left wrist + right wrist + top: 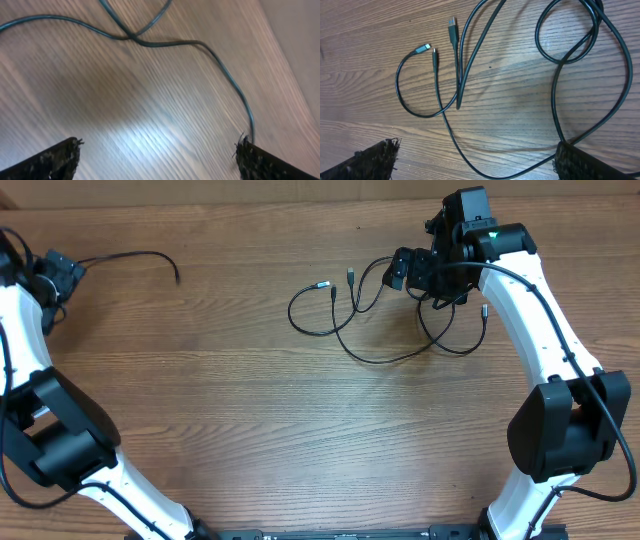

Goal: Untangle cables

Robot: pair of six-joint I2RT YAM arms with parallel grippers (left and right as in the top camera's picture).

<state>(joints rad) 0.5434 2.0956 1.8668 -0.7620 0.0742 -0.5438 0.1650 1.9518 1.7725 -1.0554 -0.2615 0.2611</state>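
The left gripper reaches the looped cables next and grabs one between the plug ends and the loops, so the loops stay free to untangle.
One thin black cable (130,255) lies apart at the far left of the table, running out from my left gripper (55,275). In the left wrist view this cable (220,62) crosses itself and ends by the right fingertip (247,152); the left gripper (157,150) is open with only bare wood between its fingers. The other cables (385,360) lie looped over each other at the back right, silver plug ends (322,284) pointing mostly to the back. My right gripper (408,272) hovers over them, open. In the right wrist view a cable (470,155) curves under the right gripper (475,150), and the plugs (422,48) lie ahead.
The table is brown wood (250,410). Its back edge (300,192) runs just behind both grippers. The arm bases (560,430) stand at the front left and front right.
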